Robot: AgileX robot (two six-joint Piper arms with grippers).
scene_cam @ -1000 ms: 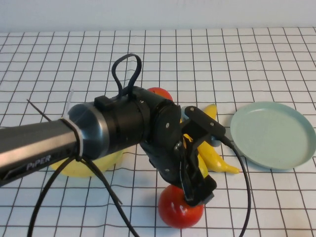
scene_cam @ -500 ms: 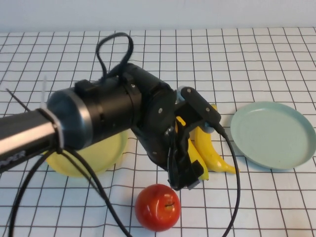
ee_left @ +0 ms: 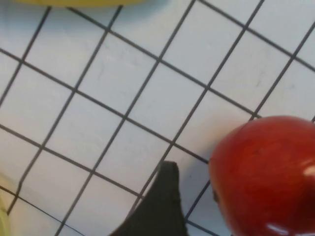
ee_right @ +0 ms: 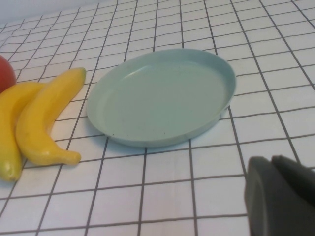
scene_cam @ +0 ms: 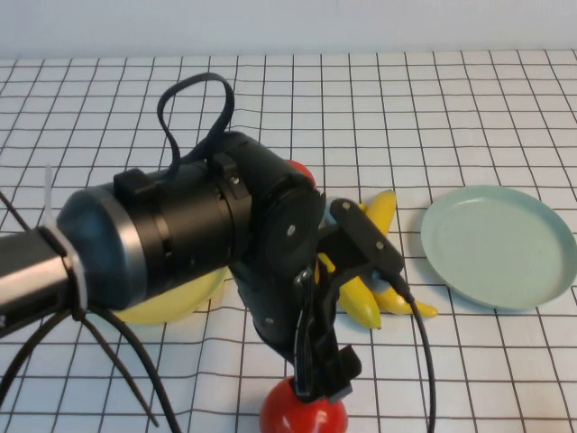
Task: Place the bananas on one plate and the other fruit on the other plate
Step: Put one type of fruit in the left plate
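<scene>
My left gripper is going to put the red apple (scene_cam: pixel 302 413) on a plate apart from the bananas, so it should pick up the apple by its round sides next.
My left gripper (scene_cam: pixel 326 390) points down over a red apple (scene_cam: pixel 302 413) near the table's front edge. It is open, and in the left wrist view the apple (ee_left: pixel 266 177) lies beside one dark finger (ee_left: pixel 162 206). The second apple (scene_cam: pixel 299 170) peeks out behind the left arm. Two bananas (scene_cam: pixel 374 271) lie side by side between the arm and the empty pale blue-green plate (scene_cam: pixel 498 245). The yellow plate (scene_cam: pixel 171 302) is mostly hidden under the arm. My right gripper (ee_right: pixel 272 161) is shut on nothing, low over the cloth near the blue-green plate (ee_right: pixel 162 98) and the bananas (ee_right: pixel 44 123).
A white cloth with a black grid covers the table. The left arm's black cables (scene_cam: pixel 126 352) hang over the front left. Open cloth stretches behind the plates.
The left gripper rose off the near apple and moved a little to the side. The apple shifted left and closer to the front edge. The right arm has not moved.
</scene>
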